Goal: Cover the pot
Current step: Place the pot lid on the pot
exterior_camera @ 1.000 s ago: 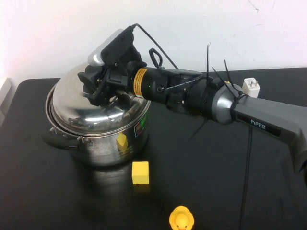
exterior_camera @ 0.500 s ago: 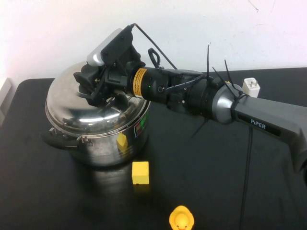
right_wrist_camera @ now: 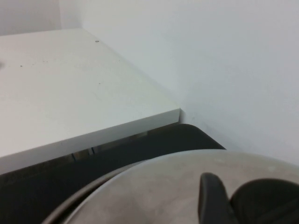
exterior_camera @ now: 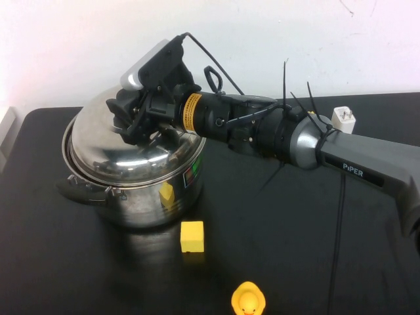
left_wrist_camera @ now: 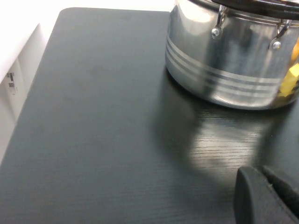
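The domed lid would stay, its lower edge resting on the pot's rim in the high view, so my right gripper needs to open now.
The large steel pot (exterior_camera: 141,200) stands on the black table at the left; it also shows in the left wrist view (left_wrist_camera: 224,70). The domed steel lid (exterior_camera: 105,147) rests on top of it, slightly tilted, its rim offset from the pot's rim at the left. My right gripper (exterior_camera: 134,121) reaches across from the right and is shut on the lid's black knob (right_wrist_camera: 264,200), one finger (right_wrist_camera: 211,198) beside it above the lid (right_wrist_camera: 154,191). My left gripper (left_wrist_camera: 271,186) is out of the high view; it hangs low over bare table near the pot, fingers together and empty.
A yellow cube (exterior_camera: 192,236) lies just in front of the pot. A yellow rubber duck (exterior_camera: 248,300) sits at the front edge. A white plug (exterior_camera: 344,119) lies at the back right. A white table (right_wrist_camera: 70,93) adjoins the black one on the left.
My right gripper and the lid shifted slightly left half a second ago and have moved back right; the lid sits a little more tilted now. The grip on the knob is unchanged.
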